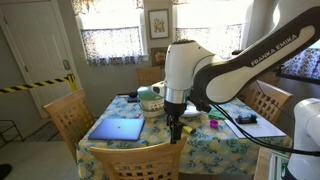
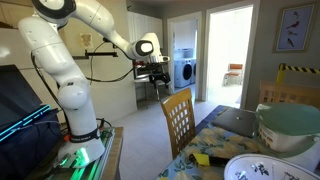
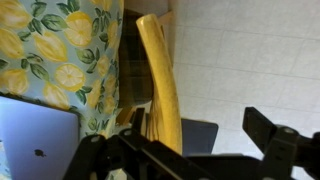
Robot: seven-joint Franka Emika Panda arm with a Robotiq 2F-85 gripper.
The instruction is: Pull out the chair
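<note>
The chair's top bar (image 1: 163, 152) (image 3: 166, 106) is below my gripper's spread fingers, so they would miss it if they closed now. My gripper should go down to the top bar first, then close on it.
The chair (image 1: 140, 161) is light wood with a curved top rail over a lattice of crossed slats. It is tucked in at the near side of the table in an exterior view, and shows large in the foreground of an exterior view (image 2: 178, 117). In the wrist view its top rail (image 3: 160, 80) runs up the middle, beside the lemon-print tablecloth (image 3: 50, 50). My gripper (image 1: 177, 130) hangs over the floor by the chair's back, clear of the table. It also shows in an exterior view (image 2: 155, 72). Its fingers (image 3: 188, 150) are spread wide apart and hold nothing. The rail lies between and beyond them, not touched.
A laptop (image 1: 118, 128), a white bowl with a plant print and a tub with a pale green lid (image 1: 150, 97) sit on the table (image 1: 215, 140). Matching wooden chairs stand at the side (image 1: 68, 115), opposite side (image 1: 268, 100) and far end (image 1: 150, 75). Yellow tape (image 1: 40, 83) crosses a door. The robot base (image 2: 80, 135) stands beside the chair.
</note>
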